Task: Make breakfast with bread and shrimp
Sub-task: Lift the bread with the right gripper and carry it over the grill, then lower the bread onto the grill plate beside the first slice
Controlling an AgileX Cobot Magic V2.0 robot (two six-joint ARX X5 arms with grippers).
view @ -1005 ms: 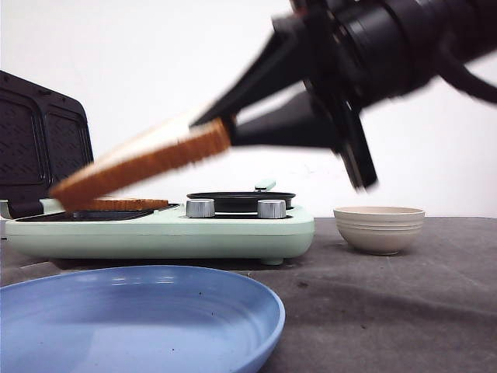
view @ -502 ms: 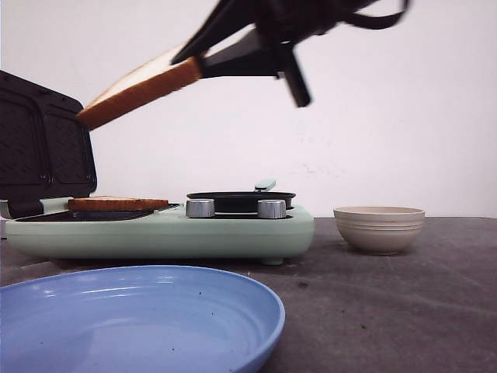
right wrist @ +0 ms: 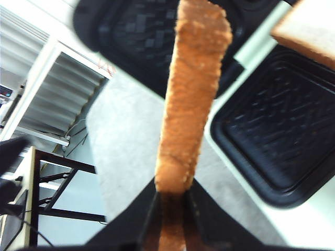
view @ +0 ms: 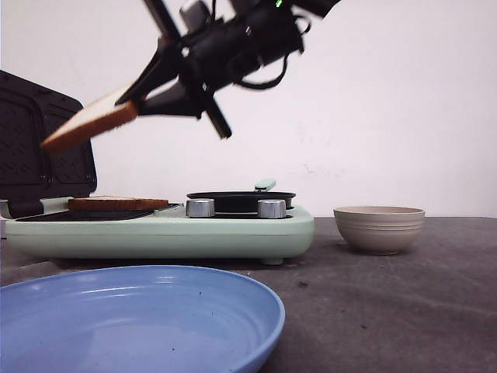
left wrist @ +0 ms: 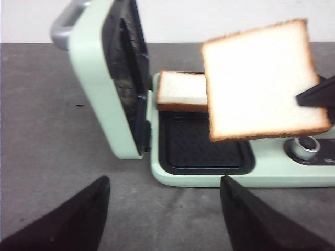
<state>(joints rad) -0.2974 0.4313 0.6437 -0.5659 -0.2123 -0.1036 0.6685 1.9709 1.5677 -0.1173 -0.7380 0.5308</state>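
Note:
The held slice's lower edge hangs above the black lower plate of the sandwich maker, so the slice comes down next before my right gripper releases it.
My right gripper is shut on a slice of white bread and holds it tilted in the air above the open mint-green sandwich maker. The held slice also shows in the left wrist view and edge-on in the right wrist view. A second bread slice lies flat on the far part of the maker's black lower plate; it also shows in the left wrist view. My left gripper is open and empty over the grey table, in front of the maker. No shrimp is in view.
The maker's lid stands open and upright at its left end. A small black pan and two metal knobs sit on the maker's right half. A beige bowl stands to its right. A blue plate lies nearest the camera.
My right gripper has carried the bread slice up and to the left, from over the blue plate in front of the maker to high above the left cooking plate. The slice on the plate has not moved.

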